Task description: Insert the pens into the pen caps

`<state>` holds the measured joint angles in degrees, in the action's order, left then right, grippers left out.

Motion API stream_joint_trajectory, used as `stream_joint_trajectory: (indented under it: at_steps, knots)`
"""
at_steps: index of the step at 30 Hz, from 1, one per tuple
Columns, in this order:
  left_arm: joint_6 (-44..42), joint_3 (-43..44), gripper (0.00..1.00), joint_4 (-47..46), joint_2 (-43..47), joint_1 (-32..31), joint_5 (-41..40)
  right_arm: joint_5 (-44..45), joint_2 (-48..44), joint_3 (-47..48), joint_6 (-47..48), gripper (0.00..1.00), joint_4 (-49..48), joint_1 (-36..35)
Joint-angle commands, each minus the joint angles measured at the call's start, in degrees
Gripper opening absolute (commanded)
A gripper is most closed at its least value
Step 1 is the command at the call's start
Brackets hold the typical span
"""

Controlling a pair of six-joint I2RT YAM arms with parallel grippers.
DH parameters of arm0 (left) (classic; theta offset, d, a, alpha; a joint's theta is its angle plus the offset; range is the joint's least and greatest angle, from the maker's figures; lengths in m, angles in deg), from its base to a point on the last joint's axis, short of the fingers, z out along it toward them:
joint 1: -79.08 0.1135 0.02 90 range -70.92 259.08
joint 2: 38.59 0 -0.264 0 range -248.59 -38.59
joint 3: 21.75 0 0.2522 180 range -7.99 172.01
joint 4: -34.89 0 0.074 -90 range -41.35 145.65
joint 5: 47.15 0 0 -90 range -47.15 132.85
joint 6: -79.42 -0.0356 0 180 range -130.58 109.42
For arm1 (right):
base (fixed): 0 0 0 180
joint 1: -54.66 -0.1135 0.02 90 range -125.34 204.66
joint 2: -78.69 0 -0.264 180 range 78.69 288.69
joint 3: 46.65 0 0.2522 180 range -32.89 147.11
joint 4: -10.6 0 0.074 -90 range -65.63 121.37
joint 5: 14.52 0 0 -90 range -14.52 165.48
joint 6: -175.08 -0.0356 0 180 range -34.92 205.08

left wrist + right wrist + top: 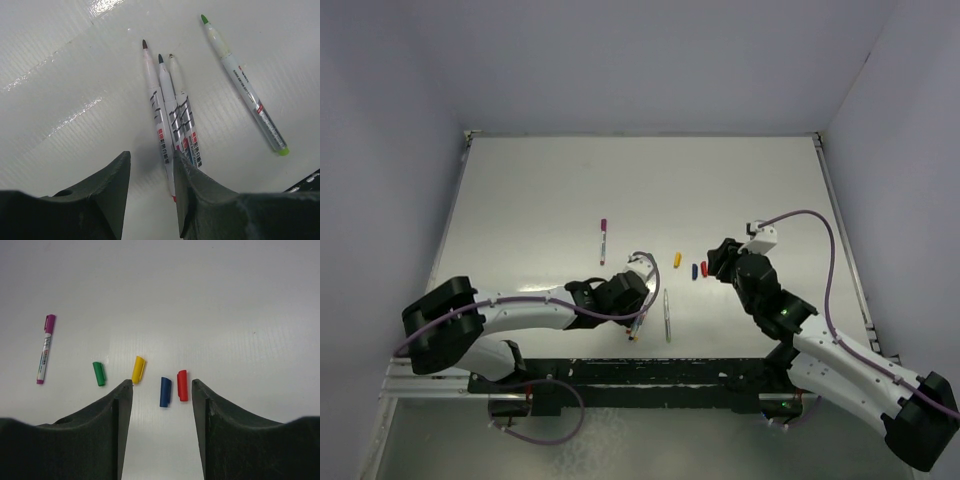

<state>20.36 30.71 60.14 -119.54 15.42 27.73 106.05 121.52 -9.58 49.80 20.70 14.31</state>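
Observation:
The left gripper should next grab the red-ended pen by the rear of its body (pixel 165 149), so the pen's tip points away and stays free to insert into the red cap.
Three uncapped pens (pixel 170 115) lie side by side on the white table, and show as a small cluster in the top view (pixel 637 328). A green-tipped pen (pixel 245 85) lies apart to their right; it also shows in the top view (pixel 667 315). My left gripper (pixel 151 167) is open and empty, its right finger (pixel 192 185) beside the near ends of the three pens. A fifth pen (pixel 45 348) wears the purple cap (pixel 49 323). The green (pixel 99 373), yellow (pixel 138 369), blue (pixel 165 391) and red (pixel 182 385) caps lie loose. My right gripper (pixel 162 385) is open above them, with the blue and red caps between its fingers.
The purple-capped pen (pixel 603 241) lies left of centre on the table. White walls enclose the table at the back and both sides. A black rail (pixel 650 375) runs along the near edge, close to the pen cluster.

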Motion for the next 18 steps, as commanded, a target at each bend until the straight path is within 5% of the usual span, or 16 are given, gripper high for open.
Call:
stream_joint_trajectory:
  at_steps: [1,18]
  knots:
    - [1.34,1.94,0.42,-1.8,-0.97,-0.63,-0.89,1.1,-0.43,-0.03,-1.01,0.53,-1.39,0.32]
    - [3.62,3.34,0.36,2.33,-4.35,-1.03,-3.65,0.99,-0.56,-0.49,-1.91,0.5,-1.61,0.32]
